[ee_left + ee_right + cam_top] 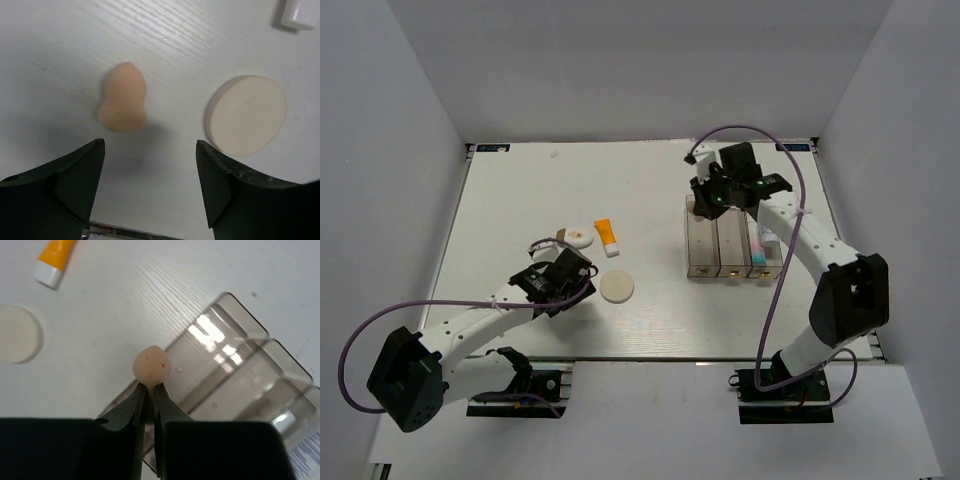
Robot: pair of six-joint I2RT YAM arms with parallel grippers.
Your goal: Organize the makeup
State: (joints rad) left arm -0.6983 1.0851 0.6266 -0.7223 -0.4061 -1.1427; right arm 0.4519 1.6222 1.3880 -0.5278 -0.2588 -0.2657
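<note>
The sponge hangs beside the organizer's middle section, near its outer side, and would miss that section, so opening my right gripper now is too early. I should move the gripper about 8 cm to the right and lower it about 6 cm first, then let go of the sponge.
My right gripper [150, 388] is shut on a peach egg-shaped sponge [152, 365] and holds it above the far end of the clear organizer's [240, 365] left compartment. In the top view this gripper [710, 198] is over the organizer [705, 245], and the pink-white-blue bottle [762, 245] lies in the right compartment. My left gripper [150, 146] is open and empty, just short of the second peach sponge [122, 105]. The round beige puff [246, 114] lies to its right. The orange tube [608, 237] and the oval compact [577, 237] lie beyond my left gripper [567, 275].
The puff [616, 287] lies between the two arms. The orange tube [56, 260] and the puff [17, 333] also show in the right wrist view. White walls enclose the table on three sides. Purple cables loop off both arms.
</note>
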